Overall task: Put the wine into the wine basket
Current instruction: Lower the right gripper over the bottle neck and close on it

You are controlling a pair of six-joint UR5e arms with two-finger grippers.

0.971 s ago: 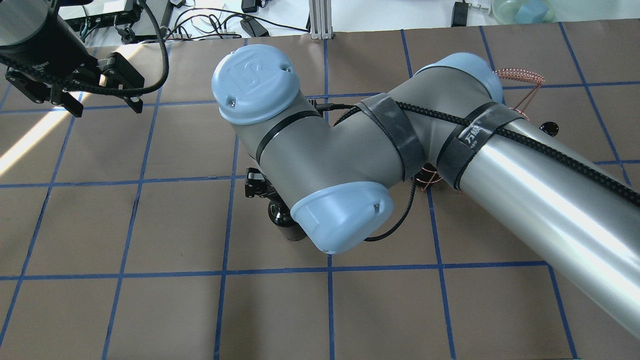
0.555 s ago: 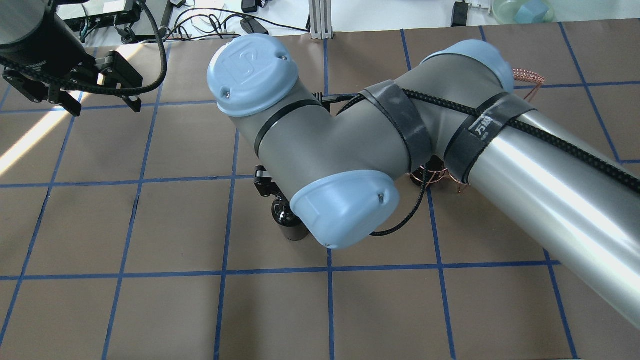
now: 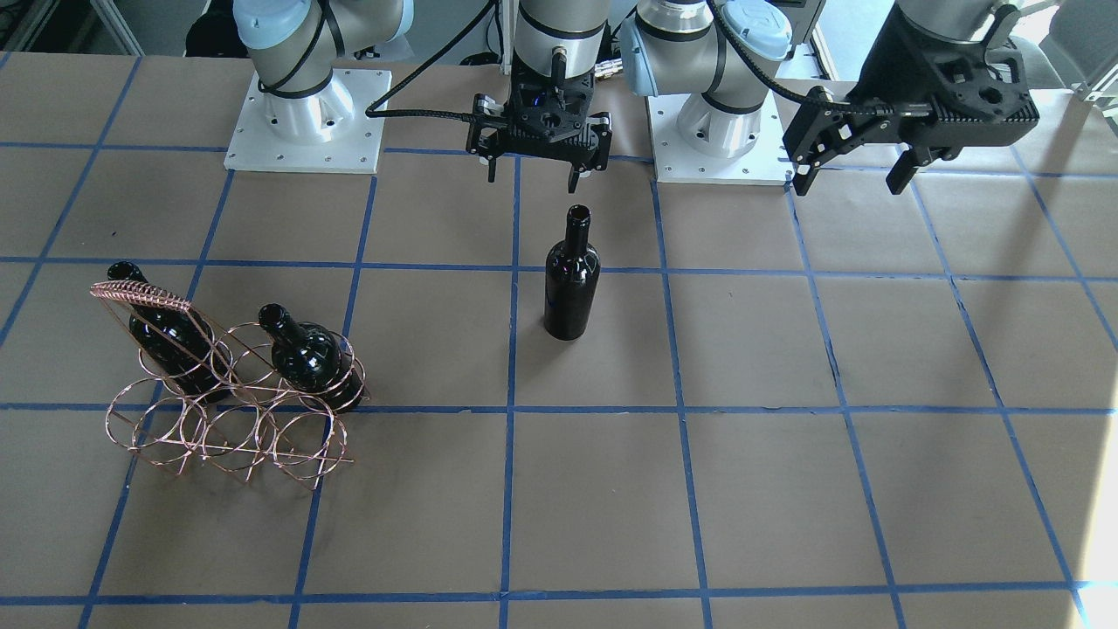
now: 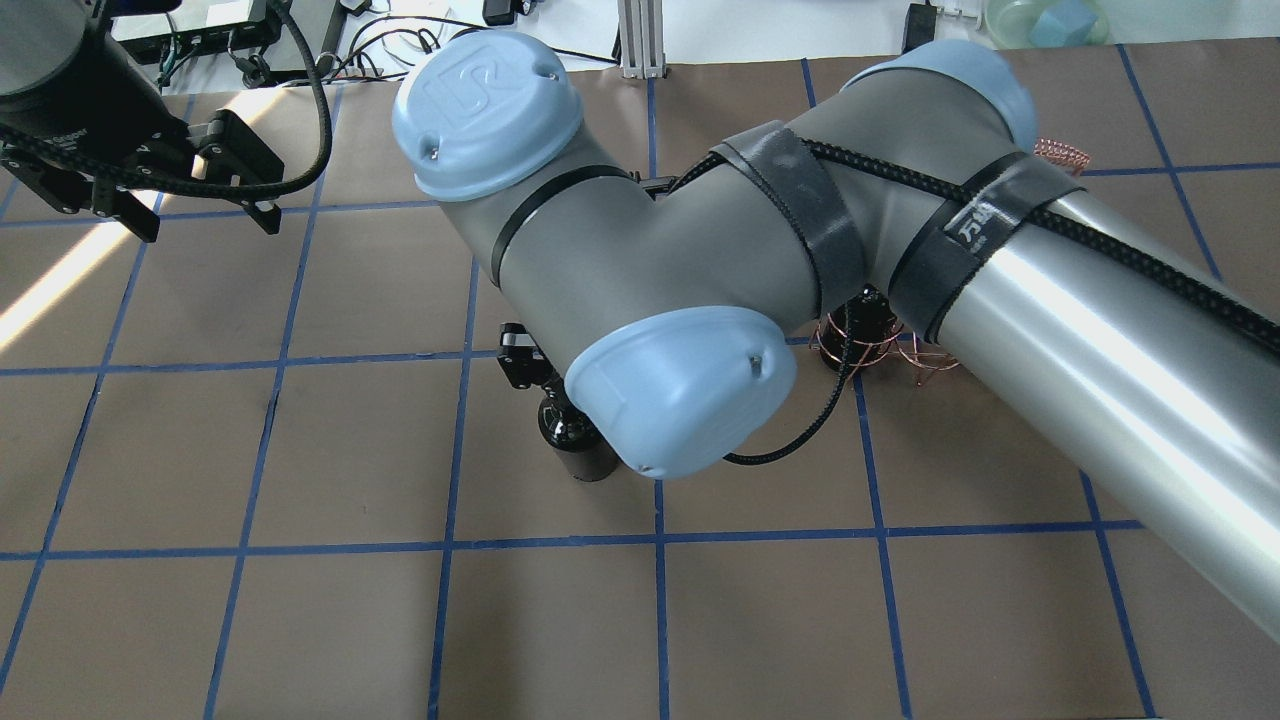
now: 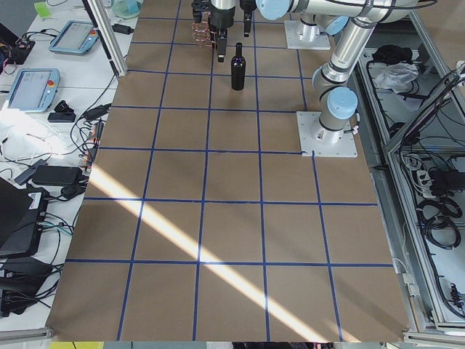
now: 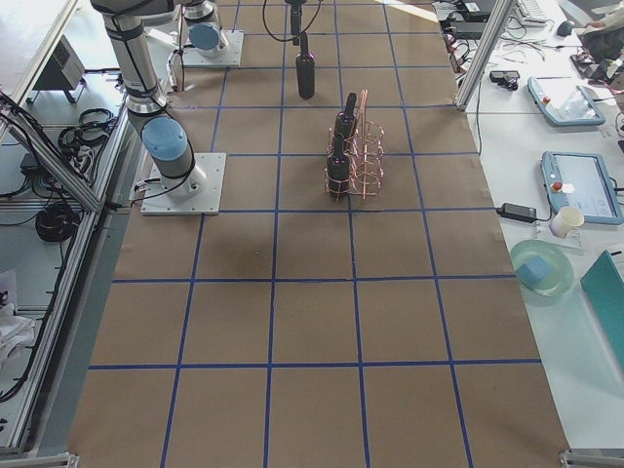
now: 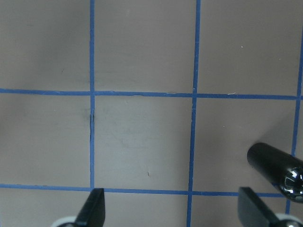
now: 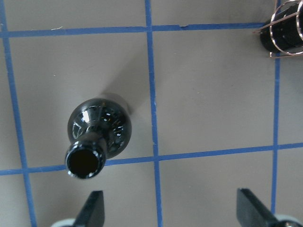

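The robot's right gripper should next pick up the black wine bottle by its neck (image 3: 577, 227), so that the wine can go into the basket (image 3: 229, 411).
One wine bottle (image 3: 571, 278) stands upright and alone mid-table; it also shows in the overhead view (image 4: 574, 438), half under the arm. My right gripper (image 3: 534, 175) hangs open above and behind the bottle's neck, not touching it. In the right wrist view the bottle's mouth (image 8: 85, 161) lies left of the gap between the open fingers (image 8: 94, 208). The copper wire wine basket (image 3: 229, 411) stands to my right with two bottles (image 3: 310, 358) leaning in it. My left gripper (image 3: 849, 185) is open and empty, far to my left.
My right arm's elbow and forearm (image 4: 900, 280) cover the basket and most of the table's middle in the overhead view. The arm bases (image 3: 301, 122) stand at my edge of the table. The brown paper has a blue tape grid.
My right arm has swung a little, its wrist joints shifting up and left in the overhead view, uncovering more of the basket. The bottle stands where it was. The left gripper has hardly moved.
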